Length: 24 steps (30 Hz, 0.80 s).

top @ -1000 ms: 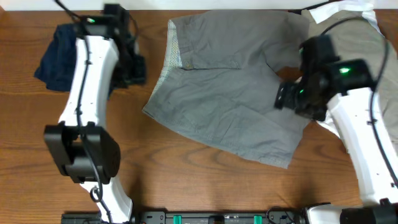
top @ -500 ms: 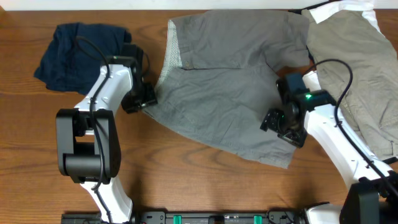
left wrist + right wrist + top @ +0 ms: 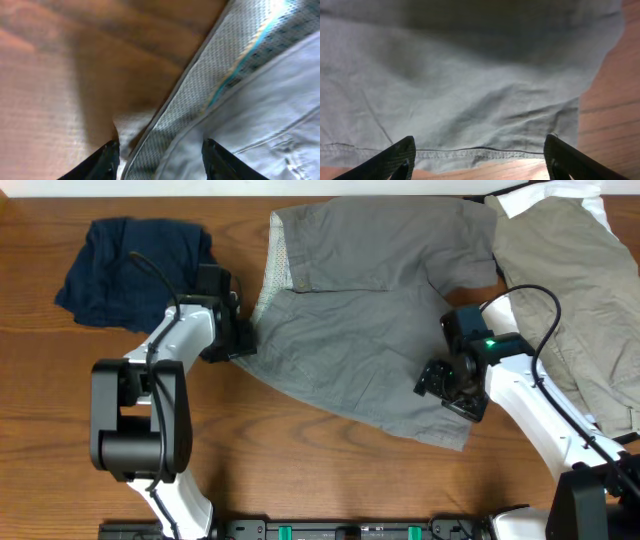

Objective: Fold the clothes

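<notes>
The shorts' near edge should be folded over their far side. My left gripper will grab the grey shorts (image 3: pixel 370 330) by the near corner of the waistband next.
The grey shorts (image 3: pixel 370 330) lie spread flat in the middle of the table, with the patterned inner waistband (image 3: pixel 278 265) facing left. My left gripper (image 3: pixel 244 342) is at the waistband's near corner. In the left wrist view it (image 3: pixel 162 162) stands open, and the waistband edge (image 3: pixel 200 100) runs between its fingers (image 3: pixel 107 160). My right gripper (image 3: pixel 432 380) hovers low over the shorts' right leg. In the right wrist view it (image 3: pixel 480 162) is wide open, and the stitched hem (image 3: pixel 480 152) lies between its fingertips (image 3: pixel 575 160).
A crumpled navy garment (image 3: pixel 130 265) lies at the back left. A khaki garment (image 3: pixel 570 290) lies on white cloth (image 3: pixel 560 200) at the right edge. Bare wooden table (image 3: pixel 300 470) stretches along the front.
My left arm has come down to the shorts' waistband corner. My right arm has come forward and left onto the shorts' right leg near the hem.
</notes>
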Tool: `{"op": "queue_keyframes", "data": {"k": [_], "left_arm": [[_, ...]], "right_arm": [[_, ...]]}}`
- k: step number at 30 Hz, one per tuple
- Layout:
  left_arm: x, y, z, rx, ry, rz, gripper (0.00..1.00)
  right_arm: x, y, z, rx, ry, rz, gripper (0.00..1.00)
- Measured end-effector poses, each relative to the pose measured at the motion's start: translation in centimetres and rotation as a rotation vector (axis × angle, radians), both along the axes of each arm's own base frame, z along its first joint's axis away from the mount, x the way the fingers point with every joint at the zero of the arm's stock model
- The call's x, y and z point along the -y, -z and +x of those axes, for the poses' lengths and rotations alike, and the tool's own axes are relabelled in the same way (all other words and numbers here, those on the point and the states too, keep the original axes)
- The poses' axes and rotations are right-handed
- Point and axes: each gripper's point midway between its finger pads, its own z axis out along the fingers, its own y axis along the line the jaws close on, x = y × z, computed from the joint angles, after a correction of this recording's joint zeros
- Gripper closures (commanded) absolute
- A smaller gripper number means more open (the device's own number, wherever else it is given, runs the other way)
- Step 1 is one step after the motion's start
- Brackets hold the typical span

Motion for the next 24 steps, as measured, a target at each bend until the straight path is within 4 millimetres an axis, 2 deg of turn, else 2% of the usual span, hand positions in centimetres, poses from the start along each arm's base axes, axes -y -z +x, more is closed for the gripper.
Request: {"op": "queue_keyframes", "data": {"k": [2, 4, 5, 16, 20, 24], "left_arm": [[0.1, 0.0, 0.1, 0.027, 0.013, -0.004, 0.67], [0.1, 0.1, 0.0, 0.036, 0.023, -0.009, 0.90], [0.2, 0.2, -0.1, 0.036, 0.030, -0.012, 0.94], [0.2, 0.1, -0.5, 0.029, 0.010, -0.052, 0.94], [-0.4, -0.1, -1.3, 0.013, -0.053, -0.069, 0.94], [-1.5, -0.6, -1.1, 0.030, -0.108, -0.075, 0.94]], "right_arm": [[-0.1, 0.0, 0.0, -0.001, -0.001, 0.004, 0.20], [-0.1, 0.0, -0.2, -0.006, -0.001, 0.003, 0.21], [0.0, 0.0, -0.3, -0.012, -0.001, 0.003, 0.21], [-0.4, 0.0, -1.9, -0.077, 0.004, 0.009, 0.22], [-0.7, 0.2, -3.4, -0.129, 0.009, -0.002, 0.22], [-0.5, 1.3, -5.2, -0.184, 0.041, -0.019, 0.22]]}}
